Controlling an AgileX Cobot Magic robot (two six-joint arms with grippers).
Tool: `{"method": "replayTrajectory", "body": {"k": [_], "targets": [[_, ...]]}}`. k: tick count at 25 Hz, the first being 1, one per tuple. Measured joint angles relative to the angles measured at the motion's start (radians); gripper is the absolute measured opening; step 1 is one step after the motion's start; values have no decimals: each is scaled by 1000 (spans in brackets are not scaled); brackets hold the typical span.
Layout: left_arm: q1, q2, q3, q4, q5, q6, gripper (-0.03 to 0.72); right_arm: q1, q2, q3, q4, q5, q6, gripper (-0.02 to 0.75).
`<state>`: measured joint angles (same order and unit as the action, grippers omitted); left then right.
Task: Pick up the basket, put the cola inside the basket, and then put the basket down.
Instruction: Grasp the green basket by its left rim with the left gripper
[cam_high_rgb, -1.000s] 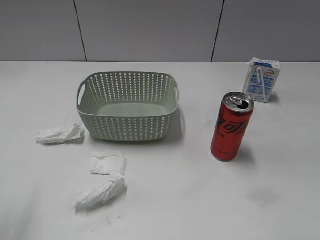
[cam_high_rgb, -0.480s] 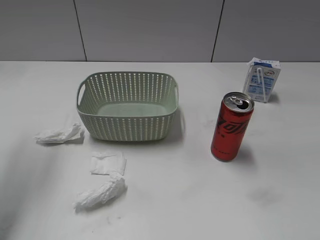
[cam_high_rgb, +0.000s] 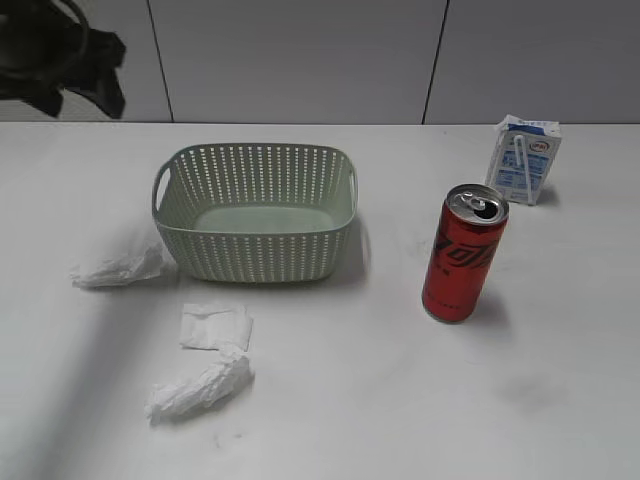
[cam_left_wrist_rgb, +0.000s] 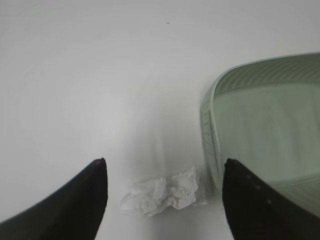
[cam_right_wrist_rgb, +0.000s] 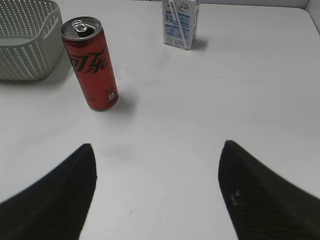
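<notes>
My left gripper grabs the basket by its thin handle rim (cam_high_rgb: 160, 186) (cam_left_wrist_rgb: 212, 120) next, since the basket's body spreads far wider than the open fingers.
The pale green slotted basket (cam_high_rgb: 255, 212) stands empty on the white table, left of centre. It also shows in the left wrist view (cam_left_wrist_rgb: 265, 125) and the right wrist view (cam_right_wrist_rgb: 25, 42). The red cola can (cam_high_rgb: 461, 254) stands upright to the basket's right, also in the right wrist view (cam_right_wrist_rgb: 91, 64). My left gripper (cam_left_wrist_rgb: 164, 170) is open and empty, high above the table left of the basket; its dark arm (cam_high_rgb: 50, 50) shows at the top left of the exterior view. My right gripper (cam_right_wrist_rgb: 156, 160) is open and empty, in front of the cola and apart from it.
Three crumpled white tissues lie left and in front of the basket (cam_high_rgb: 118, 268) (cam_high_rgb: 214, 326) (cam_high_rgb: 200, 388); one lies between my left fingers in the left wrist view (cam_left_wrist_rgb: 162, 192). A small white-and-blue carton (cam_high_rgb: 522, 158) stands at the back right, also in the right wrist view (cam_right_wrist_rgb: 180, 22).
The left arm has come into the exterior view at the top left, casting a shadow across the table's left side. Nothing on the table has moved.
</notes>
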<state>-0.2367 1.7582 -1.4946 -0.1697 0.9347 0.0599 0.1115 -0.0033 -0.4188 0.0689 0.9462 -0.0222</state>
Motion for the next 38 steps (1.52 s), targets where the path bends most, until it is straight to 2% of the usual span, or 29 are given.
{"method": "replayTrajectory", "body": {"k": [4, 7, 13, 22, 24, 26, 32, 33, 38], "targets": [[-97, 111, -62, 134, 43, -112, 544, 0, 0, 0, 0, 0, 0, 572], [-136, 191, -93, 160, 68, -148, 544, 0, 0, 0, 0, 0, 0, 572], [-146, 302, -114, 155, 70, -179, 544, 0, 0, 0, 0, 0, 0, 572], [-147, 379, -120, 94, 46, -181, 526, 0, 0, 0, 0, 0, 0, 572], [-147, 383, -120, 93, 47, -182, 482, 0, 0, 0, 0, 0, 0, 572], [-147, 383, -120, 92, 50, -182, 400, 0, 0, 0, 0, 0, 0, 572], [-147, 383, -122, 80, 71, -188, 55, 0, 0, 0, 0, 0, 0, 572], [-147, 383, -123, 70, 66, -193, 21, 0, 0, 0, 0, 0, 0, 572], [-147, 379, -125, 6, 108, -199, -3, 0, 0, 0, 0, 0, 0, 572]]}}
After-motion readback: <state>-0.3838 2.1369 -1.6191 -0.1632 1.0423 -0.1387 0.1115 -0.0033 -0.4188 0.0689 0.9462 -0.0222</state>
